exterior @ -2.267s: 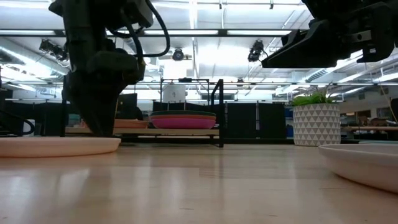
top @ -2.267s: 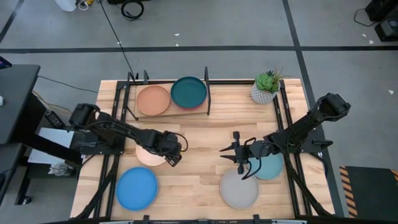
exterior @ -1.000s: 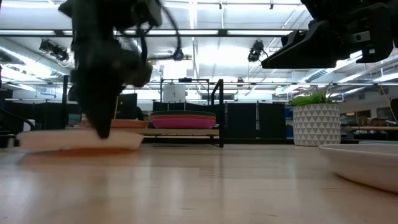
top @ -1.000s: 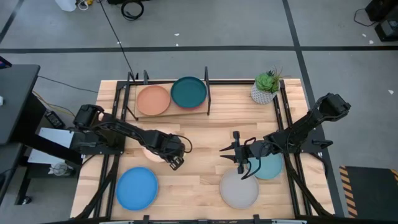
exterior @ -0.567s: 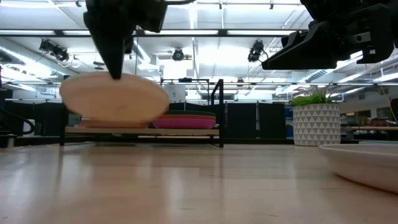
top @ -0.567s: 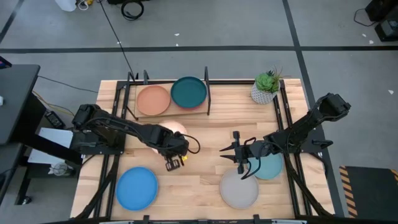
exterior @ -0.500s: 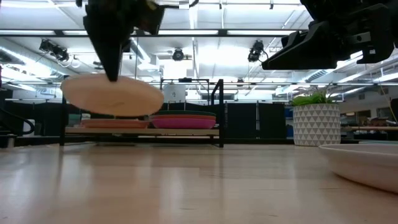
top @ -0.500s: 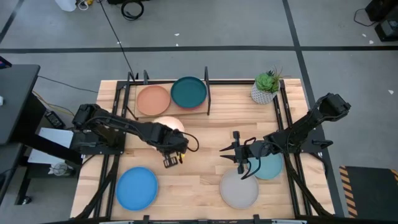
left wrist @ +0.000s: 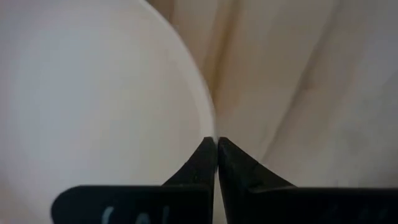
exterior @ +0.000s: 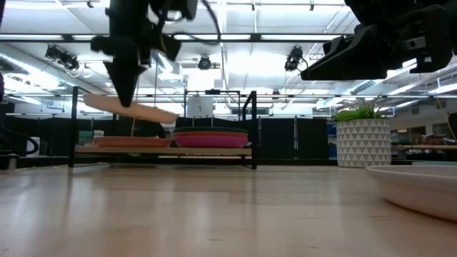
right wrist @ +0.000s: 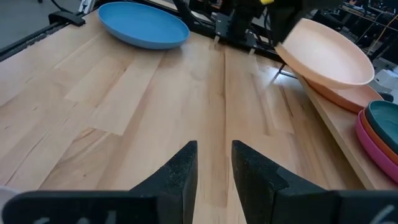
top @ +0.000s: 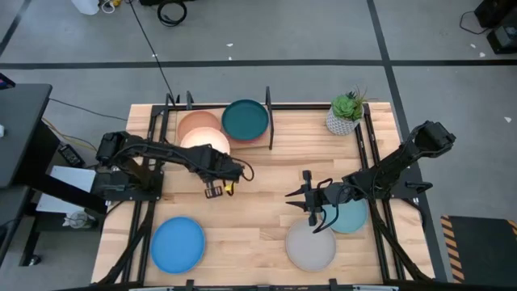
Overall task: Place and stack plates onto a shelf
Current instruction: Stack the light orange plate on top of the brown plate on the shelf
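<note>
The terracotta plate's far side (top: 196, 117) can be seen beyond the cream plate's rim, so the left gripper needs to keep holding the cream plate until the robot moves it about 14 cm across, over the terracotta plate, and lowers it about 4 cm.
My left gripper (top: 216, 160) is shut on a cream plate (top: 206, 139) and holds it tilted over the left half of the shelf (exterior: 164, 150), just above a terracotta plate (top: 192, 123) that lies there. A dark teal plate (top: 245, 120) tops a stack with orange and magenta plates (exterior: 211, 140) on the shelf's right half. A blue plate (top: 178, 244), a grey plate (top: 311, 246) and a pale teal plate (top: 353, 217) lie flat on the table. My right gripper (right wrist: 214, 149) waits open above bare tabletop, just behind the grey plate. My left gripper pinches the cream plate's rim (left wrist: 208, 127) at its near side between its two shut fingers (left wrist: 200, 163). The fingers come steeply from above. The plate is lifted clear of the table and tilted (exterior: 132, 108), its right side lower. I cannot tell whether it touches the terracotta plate.
A potted plant (top: 346, 113) stands at the far right corner. Black upright posts (top: 269, 121) rise at the shelf's ends. Bare wooden tabletop (top: 258, 190) lies between the two arms.
My left gripper, shut on the cream plate's rim, has lifted it off the table and carried it up and toward the far edge, over the shelf's left half. The wrist has rolled and tipped downward. The plate has gone from flat on the table to tilted in the air.
</note>
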